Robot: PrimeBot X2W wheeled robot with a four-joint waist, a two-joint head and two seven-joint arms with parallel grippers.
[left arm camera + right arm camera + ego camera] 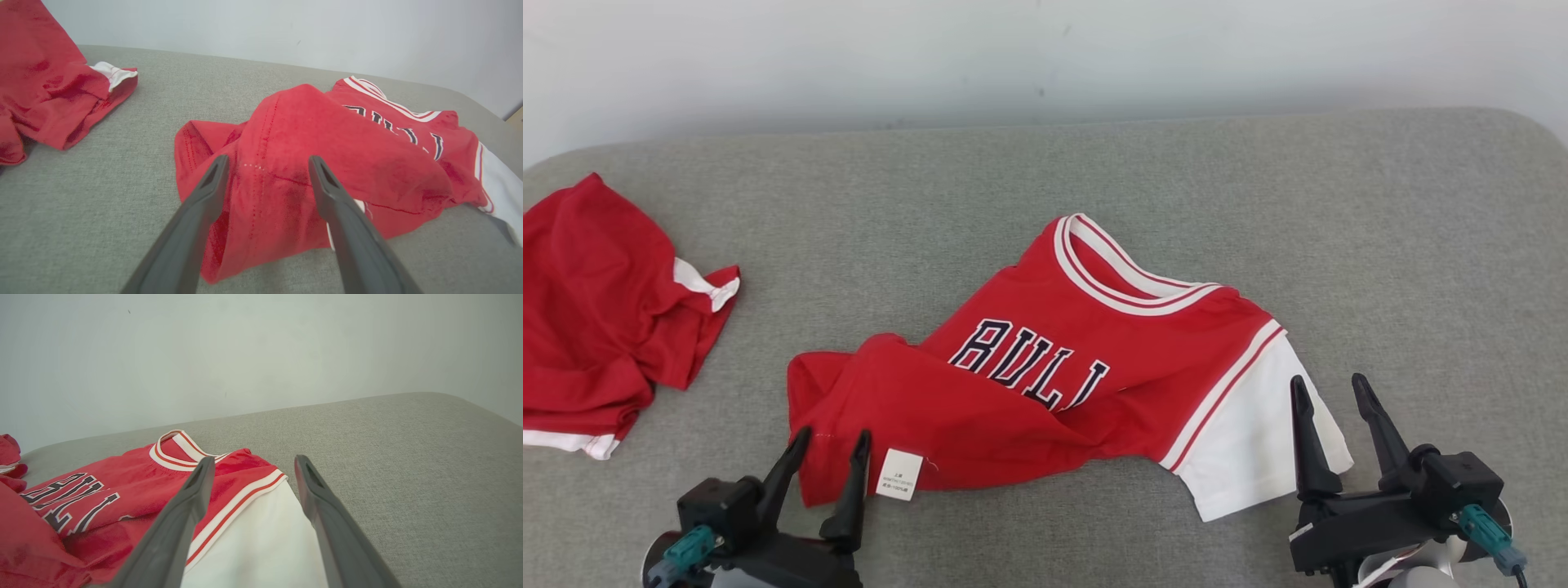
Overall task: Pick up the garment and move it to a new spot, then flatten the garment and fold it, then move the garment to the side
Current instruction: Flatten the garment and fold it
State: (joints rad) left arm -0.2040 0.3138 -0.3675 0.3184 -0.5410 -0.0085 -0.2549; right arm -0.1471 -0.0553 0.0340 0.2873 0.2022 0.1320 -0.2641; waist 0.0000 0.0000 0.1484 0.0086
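I need to pinch the jersey by its stitched hem at the side seam [821, 435] with my left gripper next. The slack cloth [866, 387] stands up in a fold there.
The garment [1086, 367] is a red jersey with dark lettering, a striped white collar and a white sleeve; it lies rumpled in the middle of the grey cushion, its lower part folded over the chest. My left gripper [833, 445] stands open at the jersey's near left corner, beside a white label [898, 474], and holds nothing. In the left wrist view the left gripper [267, 161] has its fingers spread over the red fold [310, 139]. My right gripper [1327, 392] is open over the white sleeve's edge; in the right wrist view the right gripper [253, 461] frames the sleeve [253, 539].
A second red garment [600, 318] with white trim lies crumpled at the cushion's far left, also in the left wrist view [49, 81]. The grey cushion [1421, 269] ends at a pale wall [1045, 57] behind, with a rounded corner at the back right.
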